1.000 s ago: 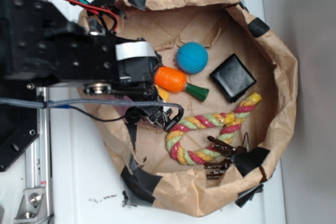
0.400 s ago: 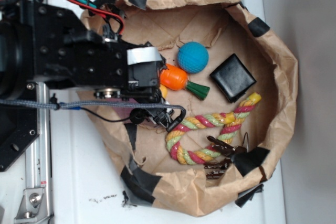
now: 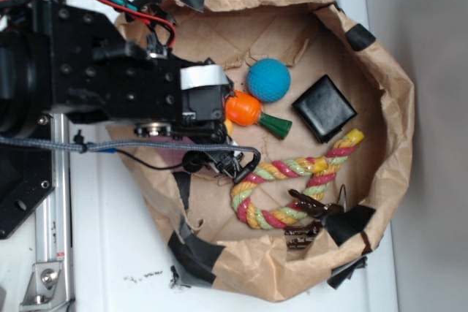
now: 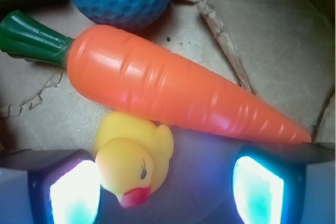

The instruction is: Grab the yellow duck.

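The yellow duck is beside the orange carrot [image 4: 173,90]. I next need to grab the duck with my gripper by its rounded body [image 4: 130,127] to pick it up from there.
In the wrist view the yellow duck [image 4: 134,158] lies between my fingers, close to the left pad [image 4: 73,192] and well apart from the right pad [image 4: 257,190]. Its red beak points toward the camera. My gripper [image 4: 165,192] is open. An orange carrot [image 4: 173,90] with a green stem lies just beyond the duck, touching it. In the exterior view my gripper [image 3: 223,126] hangs over the left side of the paper bag [image 3: 380,93], and only a yellow sliver of the duck [image 3: 229,126] shows under it.
A blue ball [image 3: 268,80] sits beyond the carrot [image 3: 243,109]. A black square block [image 3: 324,108] lies to the right. A multicoloured rope [image 3: 289,180] curls along the bag's floor, with a dark clip [image 3: 311,213] at its lower side. The bag's crumpled walls ring everything.
My arm has moved right, further into the bag and over the carrot's pointed end, covering more of it. The toys have not shifted.
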`<state>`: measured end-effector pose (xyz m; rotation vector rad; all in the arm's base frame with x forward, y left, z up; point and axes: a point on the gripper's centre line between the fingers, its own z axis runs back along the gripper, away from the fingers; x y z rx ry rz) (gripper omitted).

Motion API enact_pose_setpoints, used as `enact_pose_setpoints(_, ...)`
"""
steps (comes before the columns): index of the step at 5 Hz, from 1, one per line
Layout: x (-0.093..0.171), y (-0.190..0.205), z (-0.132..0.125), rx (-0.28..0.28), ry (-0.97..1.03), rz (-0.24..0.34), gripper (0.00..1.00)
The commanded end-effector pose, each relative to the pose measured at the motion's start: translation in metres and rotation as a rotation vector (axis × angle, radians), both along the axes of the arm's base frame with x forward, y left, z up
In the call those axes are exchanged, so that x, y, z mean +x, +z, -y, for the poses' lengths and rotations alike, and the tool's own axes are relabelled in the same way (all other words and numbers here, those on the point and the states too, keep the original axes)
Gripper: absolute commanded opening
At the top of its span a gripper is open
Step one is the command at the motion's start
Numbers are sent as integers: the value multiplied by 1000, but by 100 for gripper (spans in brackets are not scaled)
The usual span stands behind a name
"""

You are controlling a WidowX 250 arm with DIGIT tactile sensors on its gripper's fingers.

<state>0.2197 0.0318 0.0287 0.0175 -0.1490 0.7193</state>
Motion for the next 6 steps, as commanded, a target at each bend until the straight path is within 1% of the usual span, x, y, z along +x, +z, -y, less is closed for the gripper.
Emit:
enact_pose_setpoints(1, 15, 4, -14, 19, -30, 66, 100)
enact_pose_setpoints(2, 23, 4, -18, 15, -42, 80, 100)
enact_pose_setpoints(3, 24, 2, -20, 11, -37, 93, 0)
enact_pose_setpoints(5, 22, 6, -17, 16, -46, 88, 0)
enact_pose_setpoints(6, 22, 14, -22, 15, -53, 87, 0)
